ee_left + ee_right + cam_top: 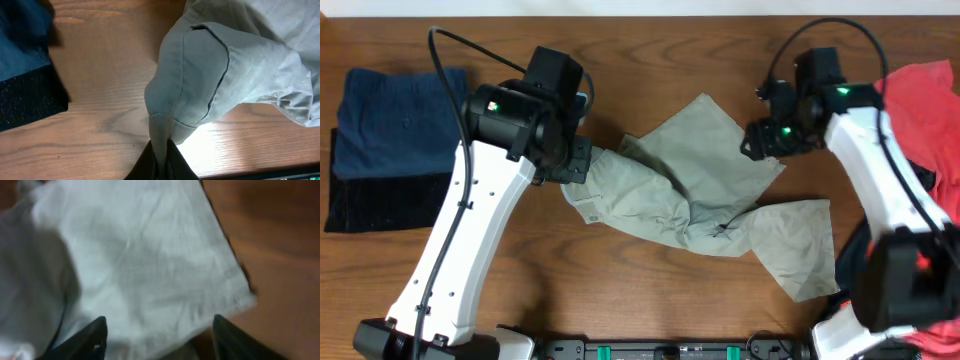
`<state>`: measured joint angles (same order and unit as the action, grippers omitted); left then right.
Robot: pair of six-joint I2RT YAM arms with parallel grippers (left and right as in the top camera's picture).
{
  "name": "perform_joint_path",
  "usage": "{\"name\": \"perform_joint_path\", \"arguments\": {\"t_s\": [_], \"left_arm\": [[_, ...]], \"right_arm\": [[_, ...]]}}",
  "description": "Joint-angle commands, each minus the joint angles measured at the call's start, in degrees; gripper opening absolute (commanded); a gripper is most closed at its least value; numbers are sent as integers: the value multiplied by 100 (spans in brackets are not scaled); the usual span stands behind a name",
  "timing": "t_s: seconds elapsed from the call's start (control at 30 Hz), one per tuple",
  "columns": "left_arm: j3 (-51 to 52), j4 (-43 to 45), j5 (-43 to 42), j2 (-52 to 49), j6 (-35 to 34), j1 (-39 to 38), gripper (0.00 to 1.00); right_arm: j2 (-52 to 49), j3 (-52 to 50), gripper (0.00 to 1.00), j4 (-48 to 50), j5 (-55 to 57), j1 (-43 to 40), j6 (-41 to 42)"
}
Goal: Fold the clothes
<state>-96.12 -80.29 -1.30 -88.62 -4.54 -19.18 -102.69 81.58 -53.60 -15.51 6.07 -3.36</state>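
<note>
Next, my right gripper grabs the pale khaki-green shorts [705, 195] by their far outer corner, opposite my left gripper's hold, to spread them for folding.
The pale khaki-green shorts [705, 195] lie crumpled across the middle of the table. My left gripper [578, 165] is shut on the shorts' left end; in the left wrist view the fabric [200, 75] bunches up out of the closed jaws [161, 160]. My right gripper [757, 140] is open, hovering at the shorts' upper right corner; in the right wrist view its fingers [157, 330] straddle the pale cloth [145, 265] near its edge.
A folded navy garment [395, 115] lies on a black one [380, 200] at the far left. A red garment [925, 110] lies at the right edge, with dark clothes [855, 265] below it.
</note>
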Motion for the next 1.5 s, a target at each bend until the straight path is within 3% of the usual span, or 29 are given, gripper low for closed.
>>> {"name": "perform_joint_path", "arguments": {"t_s": [0.0,0.23,0.5,0.73,1.47], "left_arm": [[-42,9,66,52,-72,13,7],[-42,22,63,52,-74,13,7],[-42,105,63,52,-74,13,7],[-42,107,63,52,-74,13,7],[-42,149,46,52,-74,13,7]], "right_arm": [[-439,-15,67,492,-57,138,13],[-1182,-15,67,1528,444,291,116],[-1740,-15,66,1744,627,538,118],[-1893,-15,70,1886,1928,612,658],[-2017,-33,79,2651,1958,612,586]]}}
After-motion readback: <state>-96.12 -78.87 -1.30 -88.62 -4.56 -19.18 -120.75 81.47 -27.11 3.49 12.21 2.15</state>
